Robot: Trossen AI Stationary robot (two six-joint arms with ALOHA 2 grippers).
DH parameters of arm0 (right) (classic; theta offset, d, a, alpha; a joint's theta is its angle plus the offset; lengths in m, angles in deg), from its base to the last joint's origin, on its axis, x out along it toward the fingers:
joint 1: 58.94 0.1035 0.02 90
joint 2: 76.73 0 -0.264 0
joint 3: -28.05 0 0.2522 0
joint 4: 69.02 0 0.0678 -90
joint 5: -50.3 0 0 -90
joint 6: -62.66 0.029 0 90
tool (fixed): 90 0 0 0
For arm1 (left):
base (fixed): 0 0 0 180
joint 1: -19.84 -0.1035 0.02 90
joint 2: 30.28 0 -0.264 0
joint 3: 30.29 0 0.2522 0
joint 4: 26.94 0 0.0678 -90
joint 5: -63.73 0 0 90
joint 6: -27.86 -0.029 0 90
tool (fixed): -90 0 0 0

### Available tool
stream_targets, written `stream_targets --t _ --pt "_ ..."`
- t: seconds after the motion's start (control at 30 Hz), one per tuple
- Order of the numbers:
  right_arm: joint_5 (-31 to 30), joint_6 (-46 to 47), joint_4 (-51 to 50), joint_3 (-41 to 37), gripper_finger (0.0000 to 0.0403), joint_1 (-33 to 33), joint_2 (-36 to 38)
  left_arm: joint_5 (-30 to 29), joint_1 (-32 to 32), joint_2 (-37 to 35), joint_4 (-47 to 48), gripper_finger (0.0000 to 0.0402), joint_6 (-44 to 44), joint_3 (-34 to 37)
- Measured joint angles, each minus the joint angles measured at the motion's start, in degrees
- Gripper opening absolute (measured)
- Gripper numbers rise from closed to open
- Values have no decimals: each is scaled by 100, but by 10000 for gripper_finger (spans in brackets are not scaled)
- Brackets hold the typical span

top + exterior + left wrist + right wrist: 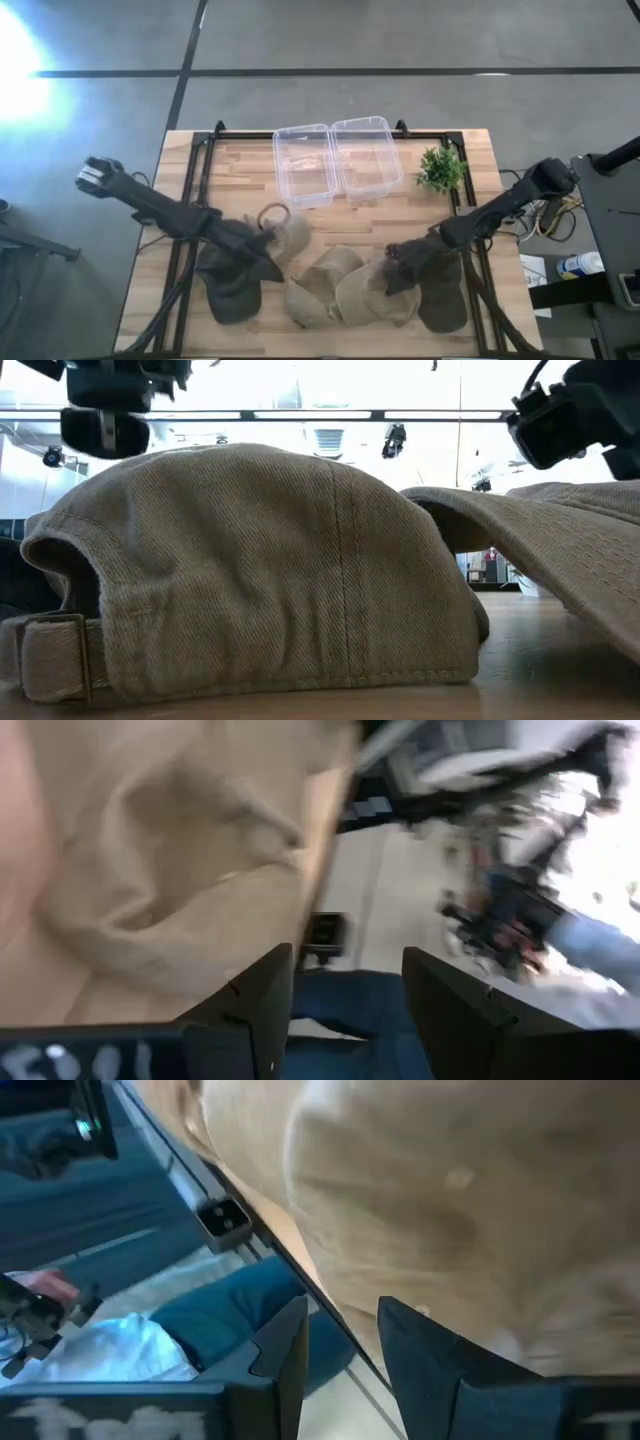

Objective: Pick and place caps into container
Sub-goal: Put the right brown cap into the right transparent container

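Note:
My left gripper reaches the tan cap next and grabs it by its brim (353, 293) to place it in the clear container.
Five caps lie in a row along the table's near side: a dark one (230, 292), a tan one (287, 236), two tan ones (320, 285) (375, 295) and a dark one (442, 298). The low view is filled by a tan cap (260, 570) resting on its lower rim. My left gripper (272, 268) (345, 1010) is open and hovers between the left dark cap and the tan ones; a tan cap (170, 890) shows beside its fingers. My right gripper (392, 275) (340, 1350) is open above the right tan cap (470, 1210).
Two clear plastic containers (305, 165) (365, 158) stand side by side at the table's far middle. A small green plant (441, 170) stands to their right. A black metal frame (200, 160) runs around the tabletop. Bare wood lies between the containers and the caps.

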Motion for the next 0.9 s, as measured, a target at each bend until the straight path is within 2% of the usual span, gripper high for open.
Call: stream_targets --t 0.1,0.23,0.33,0.4,0.57,0.73,0.9 --pt "-2 14 370 -55 121 137 -254 -326 200 644 -42 183 666 -337" --pt "-7 -111 442 -147 121 250 -487 -856 549 1545 -664 183 1480 -733" --pt "-37 -378 423 -195 121 277 -603 -1307 711 2195 -1260 183 1808 -1116" --pt "-193 -524 416 -249 121 277 -631 -1540 744 2603 -1238 183 1938 -1428" --pt "-650 -632 384 -364 121 262 -603 -1687 724 3672 -1210 183 2186 -2177" --pt "-671 -565 412 -425 121 262 -726 -1779 669 4606 -1178 183 2462 -2776" --pt "-657 -452 441 -402 121 265 -997 -2081 634 5131 -1245 183 2522 -3332"
